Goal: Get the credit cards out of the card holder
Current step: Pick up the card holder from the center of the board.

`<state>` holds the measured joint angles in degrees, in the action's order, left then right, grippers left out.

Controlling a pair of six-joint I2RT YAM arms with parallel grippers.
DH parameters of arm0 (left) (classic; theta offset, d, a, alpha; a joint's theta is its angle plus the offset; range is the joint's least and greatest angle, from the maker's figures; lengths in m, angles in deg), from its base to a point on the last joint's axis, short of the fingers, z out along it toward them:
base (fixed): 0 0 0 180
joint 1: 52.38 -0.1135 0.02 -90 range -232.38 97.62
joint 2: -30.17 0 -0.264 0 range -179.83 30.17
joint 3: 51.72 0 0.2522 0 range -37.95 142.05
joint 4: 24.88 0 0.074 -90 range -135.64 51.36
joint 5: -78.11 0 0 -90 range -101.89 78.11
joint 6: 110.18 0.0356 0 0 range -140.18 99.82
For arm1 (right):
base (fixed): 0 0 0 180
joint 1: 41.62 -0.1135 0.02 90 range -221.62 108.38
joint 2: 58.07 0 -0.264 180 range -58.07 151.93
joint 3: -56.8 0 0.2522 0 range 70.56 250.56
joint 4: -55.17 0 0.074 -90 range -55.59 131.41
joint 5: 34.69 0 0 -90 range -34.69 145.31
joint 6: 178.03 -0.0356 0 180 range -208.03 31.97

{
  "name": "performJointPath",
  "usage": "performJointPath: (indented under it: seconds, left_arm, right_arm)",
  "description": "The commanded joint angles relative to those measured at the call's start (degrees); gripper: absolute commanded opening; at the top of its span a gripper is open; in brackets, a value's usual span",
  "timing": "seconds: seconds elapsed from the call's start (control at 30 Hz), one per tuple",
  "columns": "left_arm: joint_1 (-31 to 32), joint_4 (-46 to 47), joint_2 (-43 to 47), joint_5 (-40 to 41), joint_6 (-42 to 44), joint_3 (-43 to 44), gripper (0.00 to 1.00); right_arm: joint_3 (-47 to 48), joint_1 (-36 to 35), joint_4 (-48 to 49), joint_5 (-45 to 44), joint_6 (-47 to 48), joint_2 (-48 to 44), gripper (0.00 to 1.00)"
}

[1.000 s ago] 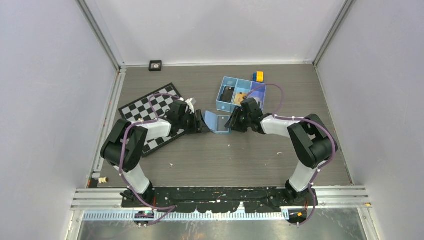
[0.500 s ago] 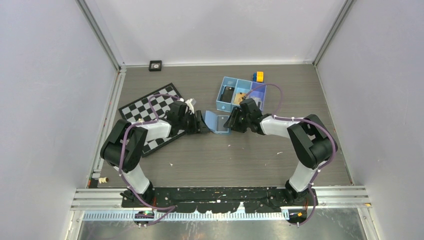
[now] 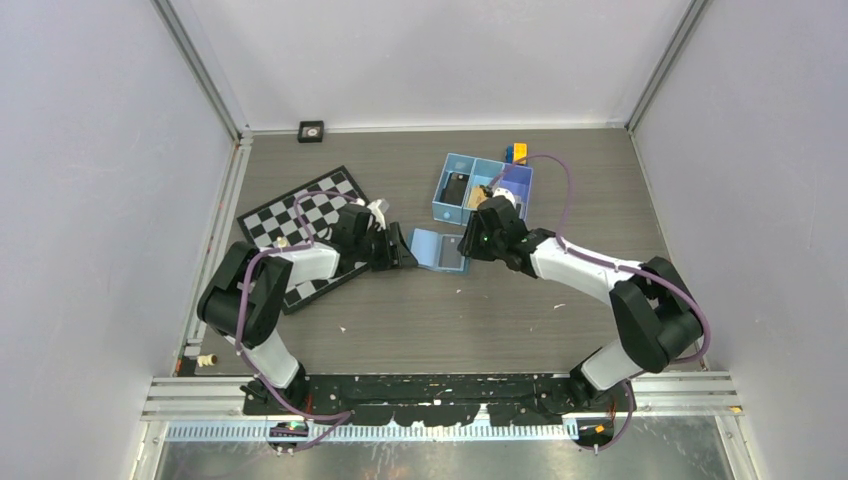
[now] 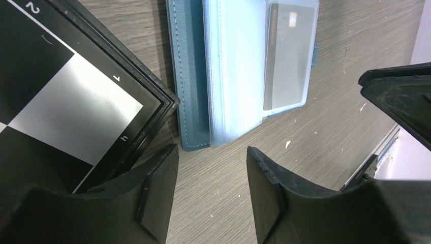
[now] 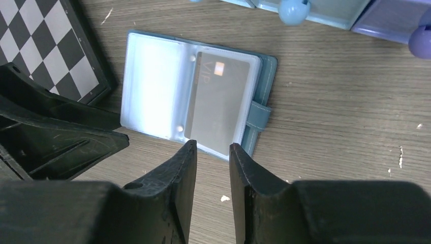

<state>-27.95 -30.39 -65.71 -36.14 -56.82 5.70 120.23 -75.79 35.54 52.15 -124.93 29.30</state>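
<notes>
My left gripper is to grip the holder by its panel edge [image 3: 422, 263] [image 4: 209, 143] beside the chessboard, so the card's sleeve stays free to empty.
The light-blue card holder [image 3: 430, 246] lies open and flat on the table between my two grippers. A silvery grey credit card [image 5: 218, 101] sits in its clear sleeve on the clasp side, also seen as the grey card [image 4: 287, 56] from the left wrist. My right gripper [image 5: 212, 147] hovers just short of that card's edge, open by a narrow gap with nothing in it. My left gripper [image 4: 211, 151] stands open at the holder's other end [image 4: 190, 76], touching nothing. A black card [image 3: 456, 187] and an orange-tan card [image 3: 481, 196] lie in the blue tray.
The blue three-compartment tray [image 3: 440, 208] stands just behind the holder. An unfolded chessboard [image 3: 300, 215] lies to the left, its corner [image 4: 167, 99] against the holder. A yellow and blue block [image 3: 516, 152] sits behind the tray, and a small black square [image 3: 311, 131] at the back wall.
The right arm has stretched out, its elbow swinging right, and its jaws have narrowed. The card holder now lies flatter, with the grey card showing. The left gripper has barely moved.
</notes>
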Motion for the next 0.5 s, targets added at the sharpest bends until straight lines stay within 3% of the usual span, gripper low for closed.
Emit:
performJointPath:
  seconds: [0.0,0.2,0.27,0.47]
  left_arm:
    - [-0.5,1.6,2.0,-0.5,-0.1,-0.5,0.53]
    - [-0.6,1.6,2.2,-0.5,-0.5,-0.7,0.54]
    - [-0.6,0.8,2.6,0.3,-0.5,-0.6,0.55]
    - [-0.6,-1.8,7.1,6.7,1.0,-1.8,0.61]
  right_arm:
    - [3.3,-1.6,0.0,-4.0,3.3,-0.4,0.34]
    - [6.2,-2.1,2.0,1.1,2.8,7.1,0.14]
    - [7.6,-2.2,2.3,2.2,2.5,9.9,0.02]
    - [10.8,-2.2,1.9,2.0,2.4,14.7,0.00]
